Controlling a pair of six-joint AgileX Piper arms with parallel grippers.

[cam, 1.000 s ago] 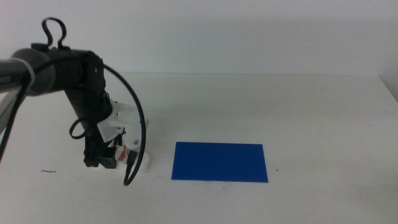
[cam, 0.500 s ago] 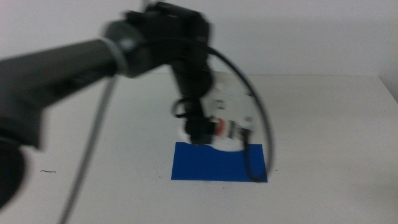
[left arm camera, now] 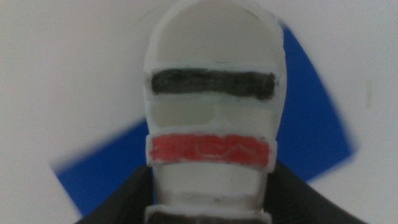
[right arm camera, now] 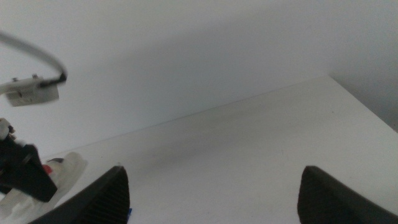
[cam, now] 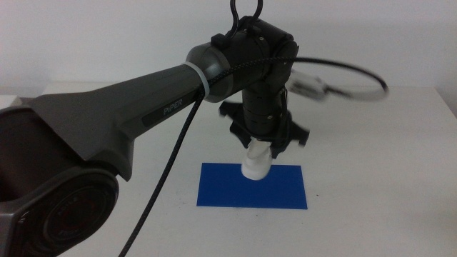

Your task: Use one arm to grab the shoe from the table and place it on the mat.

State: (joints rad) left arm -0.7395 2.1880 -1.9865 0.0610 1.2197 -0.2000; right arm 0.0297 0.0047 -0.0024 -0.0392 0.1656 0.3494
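The white shoe hangs tilted above the blue mat in the middle view, so my left gripper needs to keep holding it and lower it about 6 cm, until it is down on the mat, before letting go.
My left arm reaches from the left across the table. Its gripper is shut on the white shoe, which hangs below the jaws with its lower end over the back edge of the blue mat. I cannot tell whether it touches the mat. In the left wrist view the shoe shows a black strap and a red strap, held between the jaws of the left gripper, with the mat beneath. My right gripper is open and empty, away from the mat.
The right wrist view shows the shoe and part of the left gripper in the distance, with the white tabletop between. A black cable loops out from the left arm's wrist.
My left arm has carried the shoe from the table's left side rightwards to above the mat. The shoe now hangs tilted with one end pointing to the front.
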